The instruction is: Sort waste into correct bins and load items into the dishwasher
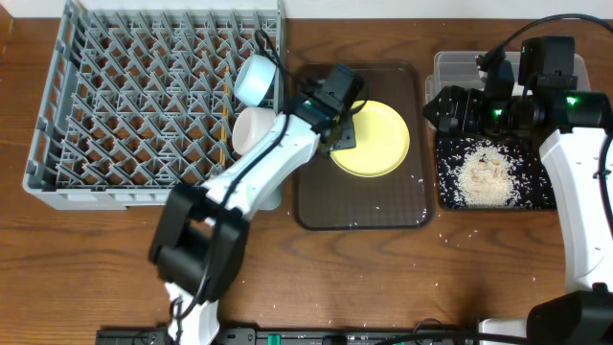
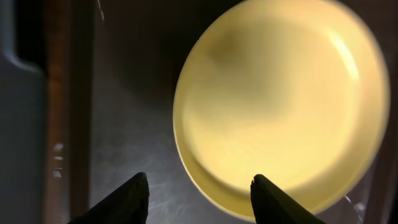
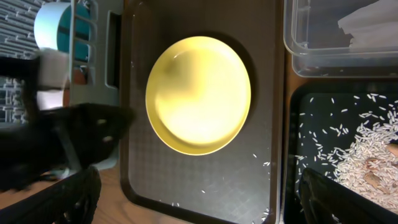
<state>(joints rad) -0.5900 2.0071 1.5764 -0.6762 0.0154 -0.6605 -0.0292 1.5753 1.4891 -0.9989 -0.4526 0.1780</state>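
My left gripper should next grab the yellow plate by its rack-side rim [image 1: 337, 165], so that the opposite edge stays free to slot into the rack [image 1: 144, 105].
The yellow plate [image 1: 375, 140] lies flat on the brown tray [image 1: 362, 213]. My left gripper [image 1: 343, 129] hovers at the plate's left rim, open; in the left wrist view the plate [image 2: 280, 106] rim lies loose between the fingertips [image 2: 134, 196], which grip nothing. The light blue bowl [image 1: 257, 79] and a white bowl [image 1: 253, 125] stand at the right edge of the grey dishwasher rack [image 1: 144, 105]. My right gripper [image 1: 442, 107] is open wide and empty above the bins. White rice scraps [image 1: 484, 177] lie piled in the black tray [image 1: 536, 196]. The wrapper is in the clear tub.
The clear tub [image 3: 311, 37] sits behind the black tray [image 3: 323, 106] and holds the white wrapper [image 3: 367, 25]. Loose rice grains dot the brown tray [image 3: 205, 180] and the wood nearby. My left arm [image 3: 62, 137] reaches across between the rack and the plate [image 3: 199, 93].
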